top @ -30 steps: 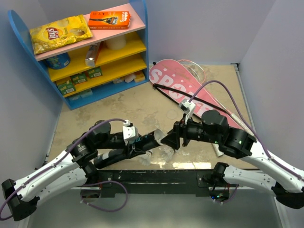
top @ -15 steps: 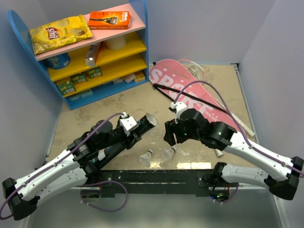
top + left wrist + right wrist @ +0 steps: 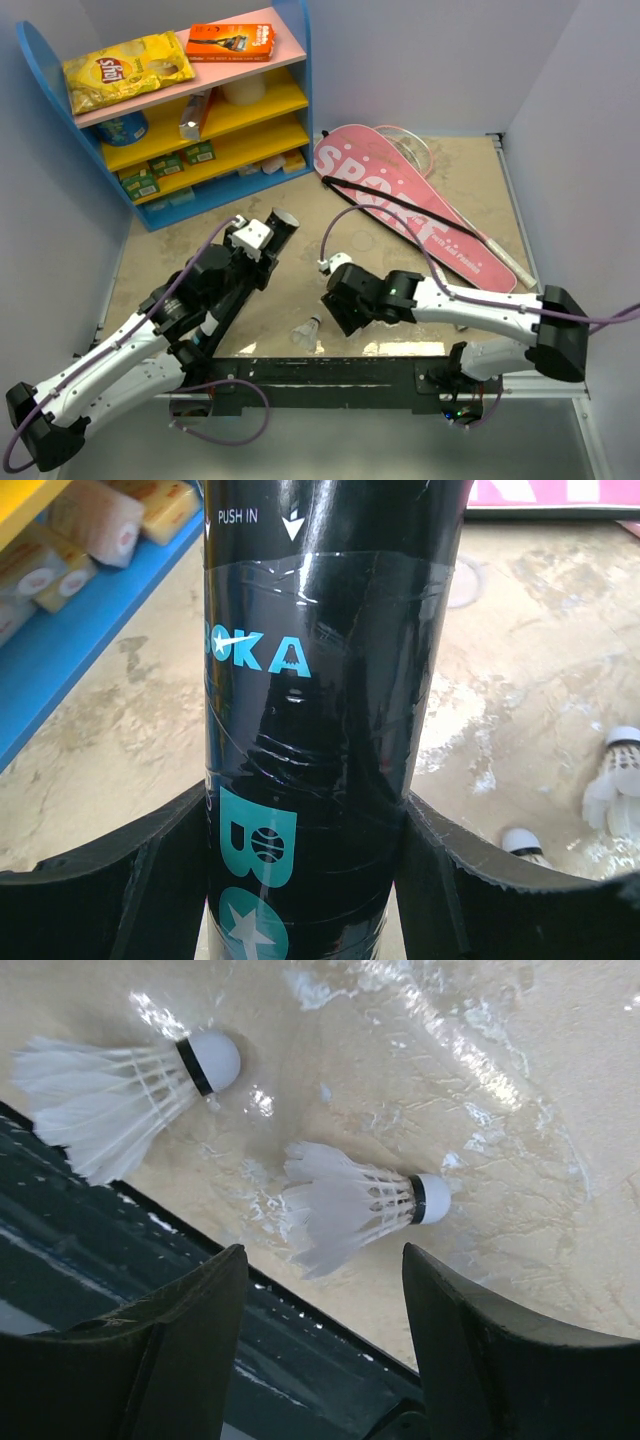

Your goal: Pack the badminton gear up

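My right gripper would miss the feathers if it closed now, since they lie below and beyond my fingertips, so it needs to first lower toward them.
My left gripper (image 3: pixel 258 252) is shut on the long black tube (image 3: pixel 272 232) and holds it tilted, open end toward the shelf; in the left wrist view the tube (image 3: pixel 320 680) fills the space between the jaws. My right gripper (image 3: pixel 336 312) is open and low near the table's front edge. In the right wrist view it (image 3: pixel 325 1260) hangs just above one white shuttlecock (image 3: pixel 350 1205), with a second shuttlecock (image 3: pixel 120 1090) to the left. One shuttlecock (image 3: pixel 312 328) shows from above. The pink SPORT cover (image 3: pixel 400 195) lies at the back right, and the racket's pale handle (image 3: pixel 505 255) pokes out of it.
A blue shelf unit (image 3: pixel 150 215) stands at the back left with a yellow chip bag (image 3: pixel 125 68) and an orange box (image 3: pixel 230 42) on top. A black rail (image 3: pixel 330 370) runs along the near edge, right below my right gripper. Grey walls close in both sides.
My right gripper pulled away from the tube's mouth and dropped to the shuttlecocks near the front edge. My left arm swung the tube back and left, toward the shelf.
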Controlling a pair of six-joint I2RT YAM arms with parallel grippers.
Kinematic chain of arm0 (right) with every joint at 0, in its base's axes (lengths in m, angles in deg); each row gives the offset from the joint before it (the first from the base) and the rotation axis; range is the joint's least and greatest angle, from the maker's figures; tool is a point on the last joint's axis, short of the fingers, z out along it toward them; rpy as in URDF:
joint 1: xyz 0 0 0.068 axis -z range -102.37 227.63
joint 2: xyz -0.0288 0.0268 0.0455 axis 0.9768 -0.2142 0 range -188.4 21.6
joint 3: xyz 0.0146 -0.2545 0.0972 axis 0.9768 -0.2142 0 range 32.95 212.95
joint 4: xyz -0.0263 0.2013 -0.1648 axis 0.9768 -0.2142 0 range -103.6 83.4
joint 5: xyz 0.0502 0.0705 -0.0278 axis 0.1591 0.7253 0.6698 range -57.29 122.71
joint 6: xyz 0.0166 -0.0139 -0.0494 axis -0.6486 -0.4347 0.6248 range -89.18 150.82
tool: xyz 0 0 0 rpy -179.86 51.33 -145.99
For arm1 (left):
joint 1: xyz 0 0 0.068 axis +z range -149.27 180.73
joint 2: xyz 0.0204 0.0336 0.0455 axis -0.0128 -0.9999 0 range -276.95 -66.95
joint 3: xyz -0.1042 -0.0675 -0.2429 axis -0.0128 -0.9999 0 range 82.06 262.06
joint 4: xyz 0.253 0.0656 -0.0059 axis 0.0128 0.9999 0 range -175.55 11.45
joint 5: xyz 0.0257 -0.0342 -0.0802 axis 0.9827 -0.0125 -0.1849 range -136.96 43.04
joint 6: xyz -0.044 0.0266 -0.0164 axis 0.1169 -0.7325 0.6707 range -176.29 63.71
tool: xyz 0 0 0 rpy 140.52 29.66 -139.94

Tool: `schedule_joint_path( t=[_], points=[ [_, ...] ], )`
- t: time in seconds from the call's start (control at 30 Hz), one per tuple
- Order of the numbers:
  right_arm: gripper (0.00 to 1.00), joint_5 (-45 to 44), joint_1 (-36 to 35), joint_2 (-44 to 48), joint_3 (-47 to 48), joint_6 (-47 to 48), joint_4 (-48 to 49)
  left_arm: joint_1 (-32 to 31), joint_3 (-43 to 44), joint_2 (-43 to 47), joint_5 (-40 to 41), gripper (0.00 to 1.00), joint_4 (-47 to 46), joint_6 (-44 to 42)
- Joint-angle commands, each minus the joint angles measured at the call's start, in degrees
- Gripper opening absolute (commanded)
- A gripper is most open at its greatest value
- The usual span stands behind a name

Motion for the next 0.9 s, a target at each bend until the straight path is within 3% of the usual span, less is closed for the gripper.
schedule_joint_path(
  t=[0.0, 0.43, 0.87],
  points=[
    [0.66, -8.39, -4.13, -5.7, 3.14, -2.63, -0.93, 1.14, 2.56, 0.48, 2.07, 0.0, 0.28, 4.17],
    [0.64, -19.21, -7.57, -12.3, 5.6, -7.38, -3.3, 1.05, 2.47, 1.27, 1.54, 0.0, 0.37, 3.82],
    [0.37, -22.46, -9.24, -18.02, 6.92, -8.78, -4.7, 1.14, 2.38, 0.57, 1.19, 0.0, 0.37, 3.47]
  ],
)
